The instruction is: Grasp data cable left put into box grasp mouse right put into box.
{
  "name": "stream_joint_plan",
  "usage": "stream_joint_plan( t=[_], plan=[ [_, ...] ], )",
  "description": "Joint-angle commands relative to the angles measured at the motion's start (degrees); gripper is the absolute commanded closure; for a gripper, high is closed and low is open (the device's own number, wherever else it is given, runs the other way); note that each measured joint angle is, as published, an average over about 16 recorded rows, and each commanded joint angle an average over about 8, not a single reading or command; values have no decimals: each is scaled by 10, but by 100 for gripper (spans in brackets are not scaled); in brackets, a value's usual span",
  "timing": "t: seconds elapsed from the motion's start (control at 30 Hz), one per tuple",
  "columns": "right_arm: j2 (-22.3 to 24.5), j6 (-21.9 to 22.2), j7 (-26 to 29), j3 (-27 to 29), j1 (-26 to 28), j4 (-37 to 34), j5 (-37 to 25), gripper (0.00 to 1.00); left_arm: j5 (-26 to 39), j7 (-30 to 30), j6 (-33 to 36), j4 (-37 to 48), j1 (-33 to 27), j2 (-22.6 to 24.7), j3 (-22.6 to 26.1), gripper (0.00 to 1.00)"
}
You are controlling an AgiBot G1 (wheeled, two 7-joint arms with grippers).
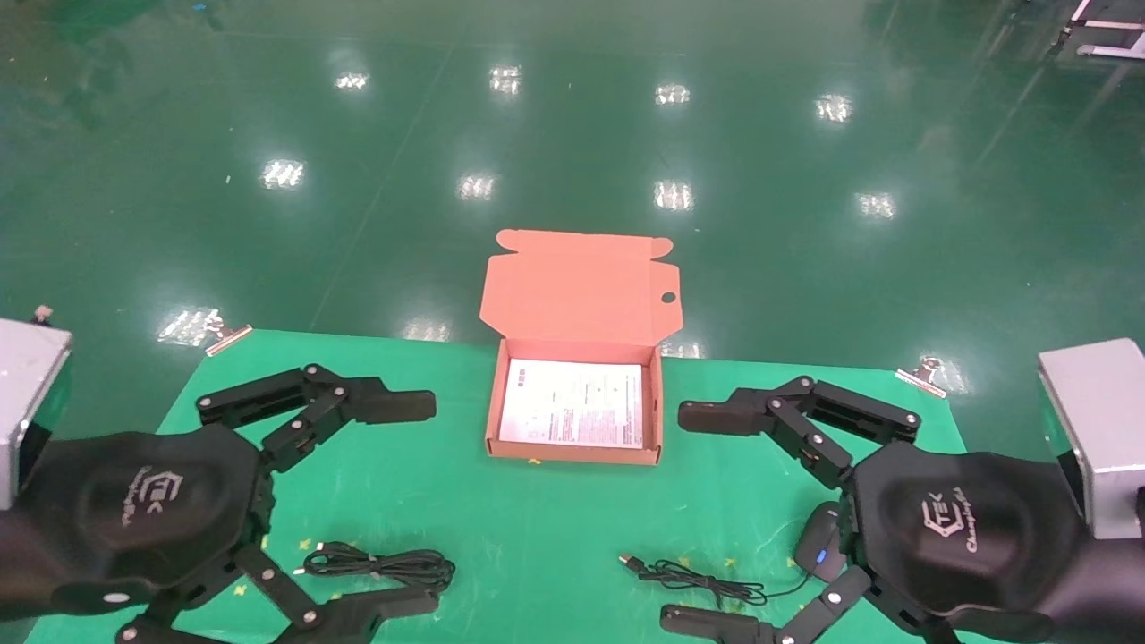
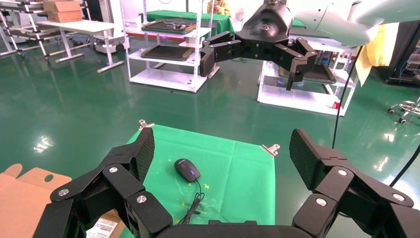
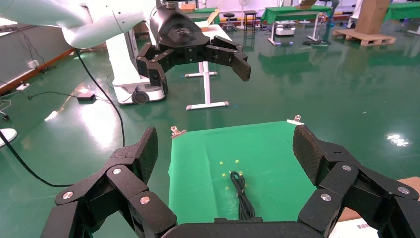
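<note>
The data cable's loops spread out loose at the ends, so my left gripper needs to grab the cable by its tied middle (image 1: 375, 560) next.
The orange-brown box (image 1: 572, 451) stands open at the table's far middle, lid (image 1: 581, 288) tilted back, a white printed sheet (image 1: 574, 402) inside. The data cable (image 1: 380, 565), a black looped bundle, lies on the green cloth at the front left; it also shows in the right wrist view (image 3: 240, 196). The black mouse (image 1: 819, 542) with its blue-lit wheel lies at the front right, its thin cord (image 1: 698, 583) trailing left; it also shows in the left wrist view (image 2: 187, 169). My left gripper (image 1: 402, 505) is open and empty above the cable. My right gripper (image 1: 702, 519) is open and empty over the mouse cord.
The green cloth (image 1: 537, 528) covers the table, held by metal clips (image 1: 228, 338) at the far corners. Beyond the table's far edge is glossy green floor. Grey arm housings sit at both edges of the head view. Racks and tables stand far off in the wrist views.
</note>
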Motion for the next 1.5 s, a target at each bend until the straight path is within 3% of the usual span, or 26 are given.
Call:
stream_joint_plan(
  t=[0.03,0.23,0.43,0.7,1.1,1.5],
  plan=[
    [0,0,0,0,0,0,0,0,0,0,0,0,0,0,0,0],
    [1,0,-1,0,1,1,-2,0,7,-4,1,-1,-5,2,5,0],
    [12,-2,-7,-10,17,16,-43,0,68,-35,14,-6,-43,11,43,0],
    [14,-21,-29,-57,81,35,-167,0,172,-73,37,3,-108,37,109,0],
    [-23,-35,-127,-197,206,42,-387,0,332,-63,38,-5,-174,63,215,0],
    [-81,-9,-164,-285,232,42,-507,0,533,-69,3,-13,-217,115,296,0]
  ],
)
